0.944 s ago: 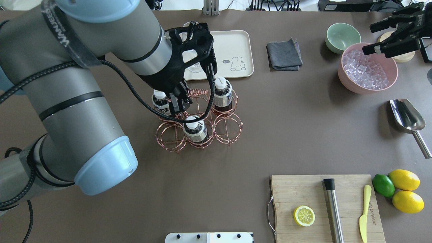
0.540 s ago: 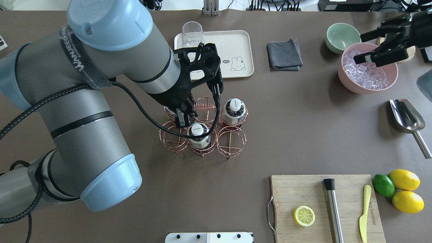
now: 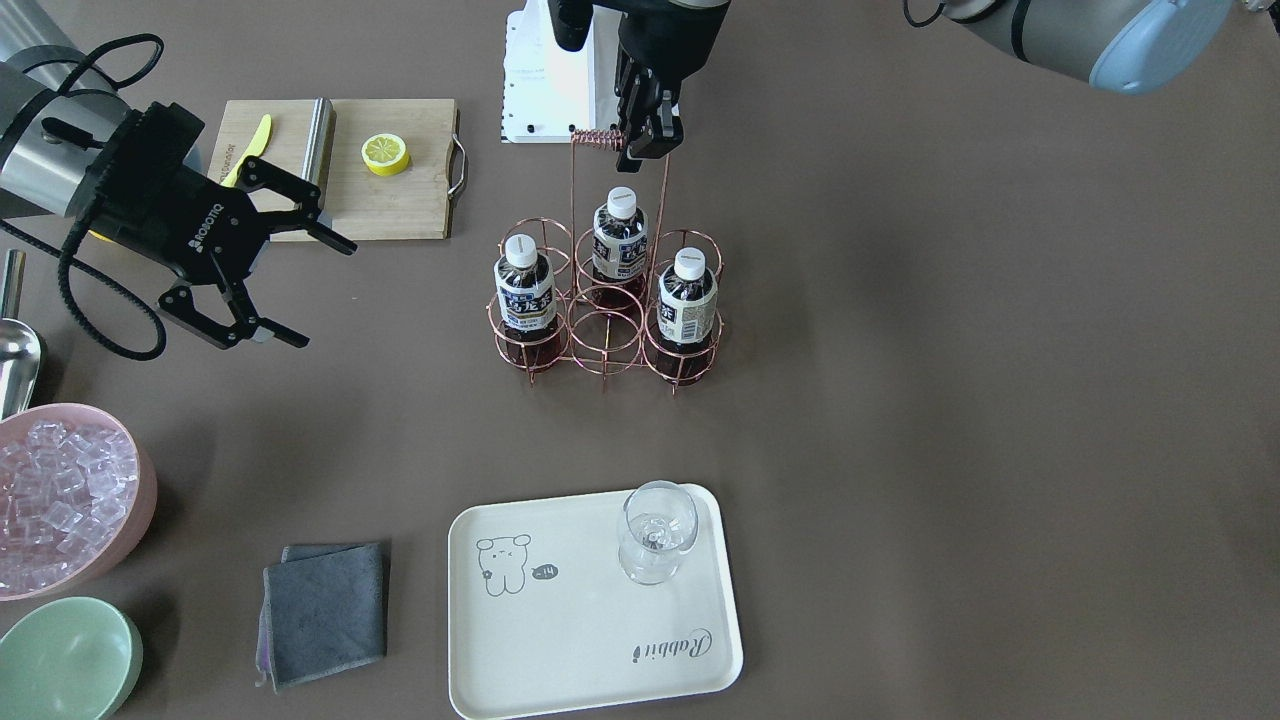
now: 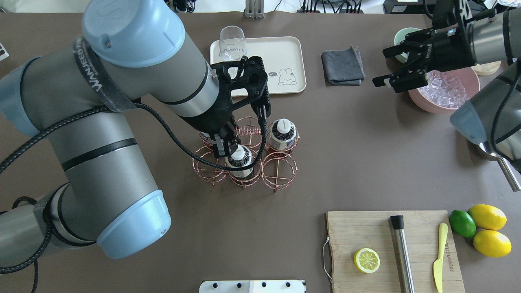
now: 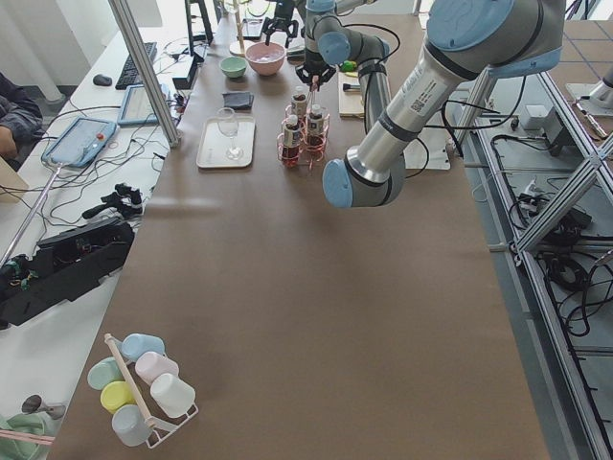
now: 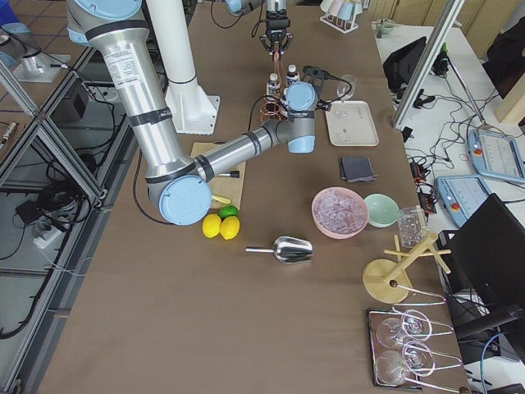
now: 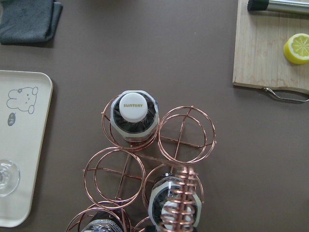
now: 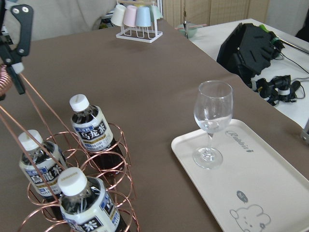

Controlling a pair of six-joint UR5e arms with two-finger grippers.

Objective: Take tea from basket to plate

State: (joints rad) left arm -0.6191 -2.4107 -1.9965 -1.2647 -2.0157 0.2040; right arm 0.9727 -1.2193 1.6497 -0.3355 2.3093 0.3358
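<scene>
The basket has a coiled handle (image 3: pixel 597 138), and my left gripper, already closed on it, should keep holding on. That will keep the basket in hand while I take tea out for the plate (image 3: pixel 590 650).
The copper wire basket (image 3: pixel 606 335) stands upright mid-table with three tea bottles (image 3: pixel 524 290) (image 3: pixel 620 240) (image 3: pixel 686 297) in its ring cells. In the overhead view two bottles (image 4: pixel 283 132) (image 4: pixel 241 162) show and my left arm hides the third. My left gripper (image 3: pixel 650 148) (image 4: pixel 226 148) is at the coiled handle (image 3: pixel 597 138) at the top of the basket; I cannot tell whether it touches it. The cream plate (image 3: pixel 590 650) (image 4: pixel 285 53) lies beyond the basket with a stemmed glass (image 3: pixel 655 530) on it. My right gripper (image 3: pixel 325 295) (image 4: pixel 380 68) hangs open and empty.
A grey cloth (image 4: pixel 342 65), a pink bowl of ice (image 4: pixel 443 95) and a green bowl (image 3: pixel 65 655) sit right of the plate. A cutting board (image 4: pixel 366 232) holds a lemon half, a metal muddler and a yellow knife. Beside it are lemons, a lime and a scoop (image 4: pixel 490 140).
The basket went from tilted to upright and shifted slightly right, then stayed still. My right gripper swung left from over the ice bowl toward the cloth.
</scene>
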